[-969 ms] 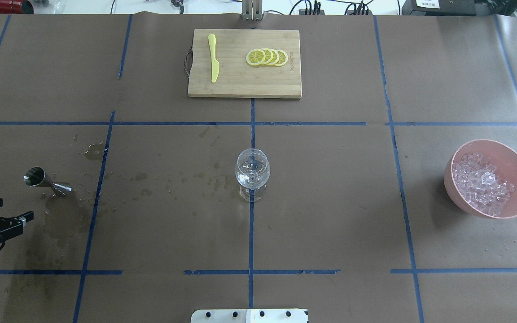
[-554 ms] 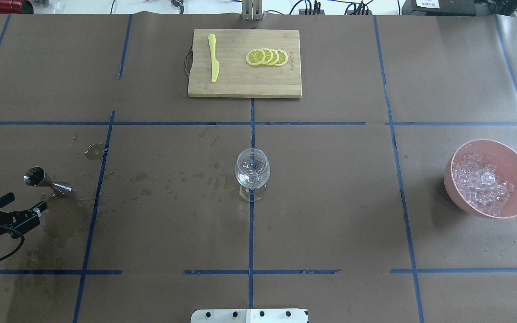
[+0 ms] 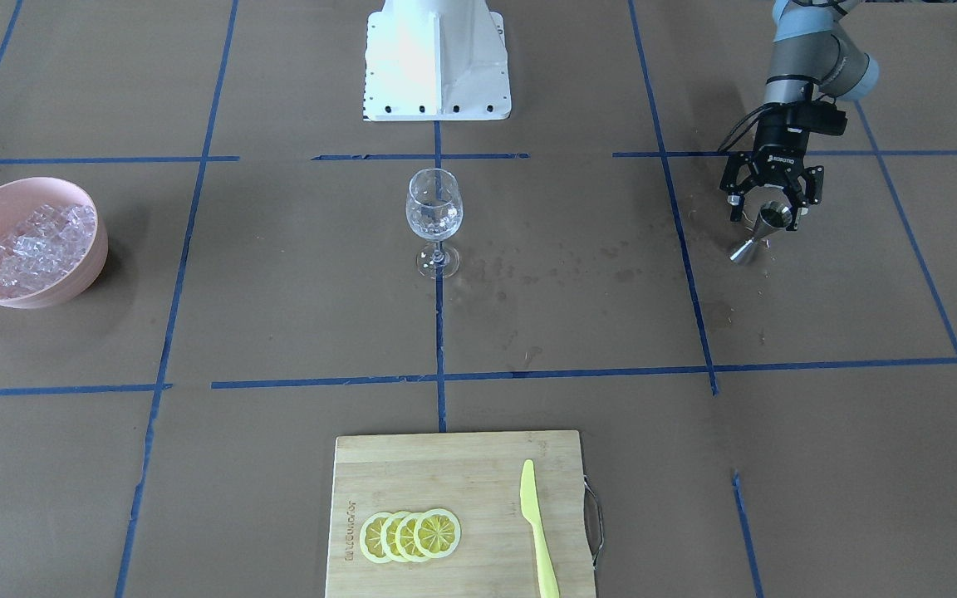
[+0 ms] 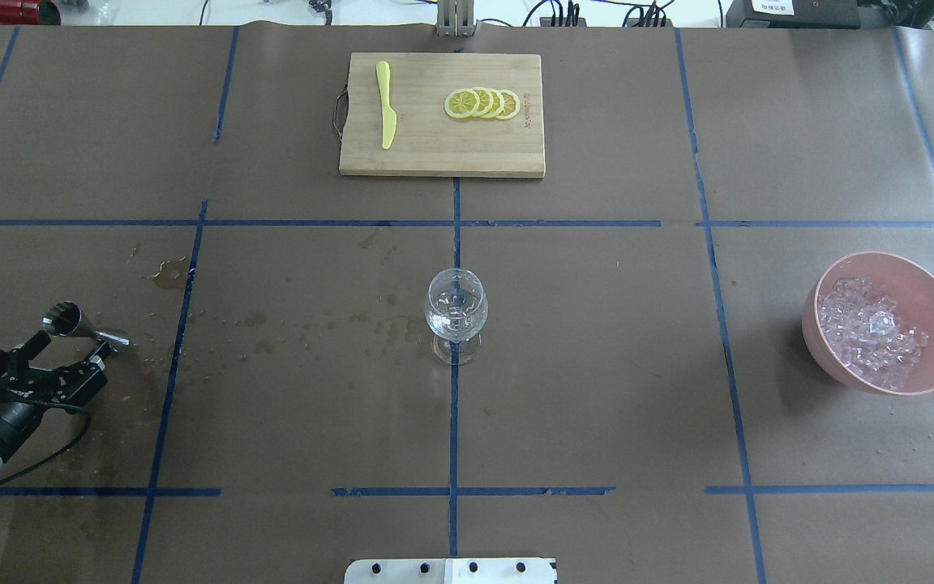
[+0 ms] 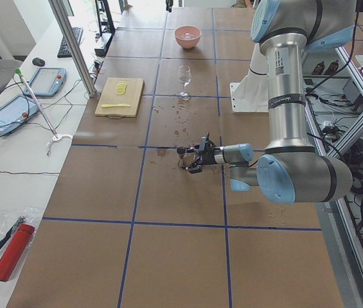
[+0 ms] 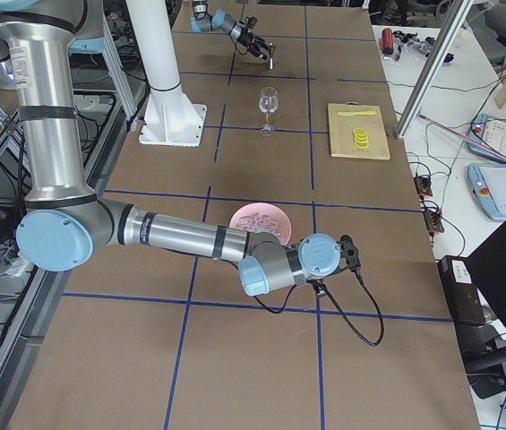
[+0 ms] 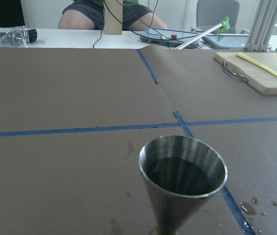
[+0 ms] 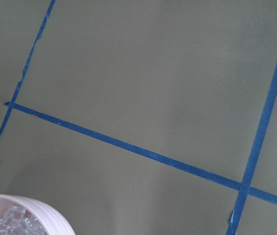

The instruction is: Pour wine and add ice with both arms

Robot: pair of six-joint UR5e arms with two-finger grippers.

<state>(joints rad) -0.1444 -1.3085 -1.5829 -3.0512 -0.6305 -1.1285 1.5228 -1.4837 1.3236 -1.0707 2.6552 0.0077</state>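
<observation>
I should pour the wine into the glass [image 3: 434,206], so next I need to grab the steel jigger's tapered body [image 3: 761,230] with my left gripper.
A steel jigger [image 4: 80,327] with dark liquid in it [image 7: 182,178] stands at the table's left. My left gripper [image 4: 74,344] is open, with one finger on each side of the jigger [image 3: 761,228], not closed on it. A wine glass [image 4: 456,312] stands upright at the table's middle. A pink bowl [image 4: 925,280] at the right holds the ice [image 4: 868,332]. My right gripper [image 6: 351,253] shows in the exterior right view, beside the bowl [image 6: 253,215], and at the top edge of the exterior left view, near the middle. The right wrist view shows the bowl's rim [image 8: 45,213] and some ice [image 8: 11,223].
A wooden cutting board [image 4: 443,150] at the far middle carries a yellow knife [image 4: 386,105] and lemon slices [image 4: 483,104]. Wet stains [image 4: 272,324] lie between the jigger and the glass. The white pedestal [image 3: 437,58] stands at the robot's edge.
My left gripper has moved forward and up the view from the left edge to the jigger and now straddles it. The jigger, glass and bowl have not moved.
</observation>
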